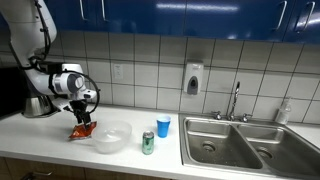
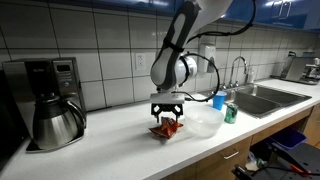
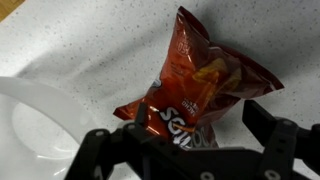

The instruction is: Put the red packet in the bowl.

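The packet's near end is between both fingers in the wrist view, and an outside view shows the fingers down at it. I need to close my gripper on it now.
The red packet lies flat on the white speckled counter; it also shows in both exterior views. My gripper is open and points straight down just above it, one finger on each side of the packet's near end; it shows in both exterior views. Whether the fingers touch the packet I cannot tell. The translucent whitish bowl stands empty right beside the packet.
A green-and-silver can and a blue cup stand past the bowl, toward the steel sink. A coffee maker with a metal carafe stands on the packet's other side. Tiled wall behind.
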### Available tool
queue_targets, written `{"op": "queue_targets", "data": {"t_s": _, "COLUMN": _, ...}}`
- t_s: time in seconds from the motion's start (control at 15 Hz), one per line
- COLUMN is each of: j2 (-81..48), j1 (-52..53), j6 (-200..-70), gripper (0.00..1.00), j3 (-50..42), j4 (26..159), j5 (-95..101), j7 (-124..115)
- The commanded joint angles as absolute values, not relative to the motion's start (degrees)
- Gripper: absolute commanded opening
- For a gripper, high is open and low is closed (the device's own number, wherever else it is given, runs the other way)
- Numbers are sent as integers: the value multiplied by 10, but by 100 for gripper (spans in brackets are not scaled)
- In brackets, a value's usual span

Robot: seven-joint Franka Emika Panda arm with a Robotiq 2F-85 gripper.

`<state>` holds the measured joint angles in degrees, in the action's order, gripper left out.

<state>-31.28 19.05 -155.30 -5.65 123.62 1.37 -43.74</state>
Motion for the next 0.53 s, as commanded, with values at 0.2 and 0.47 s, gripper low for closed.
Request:
{"op": "queue_targets", "data": {"t_s": 0.2, "j2": -324, "j1": 205, "j6": -1544, "gripper": 42, "j3": -70, "j4": 1216, "j5": 24, "j7": -454}}
{"op": "queue_targets", "data": {"t_s": 0.47, "j2": -326, "j1": 209, "j6": -1541, "gripper": 11, "j3": -74, "j4": 1213, "j5": 26, "j7": -456}}
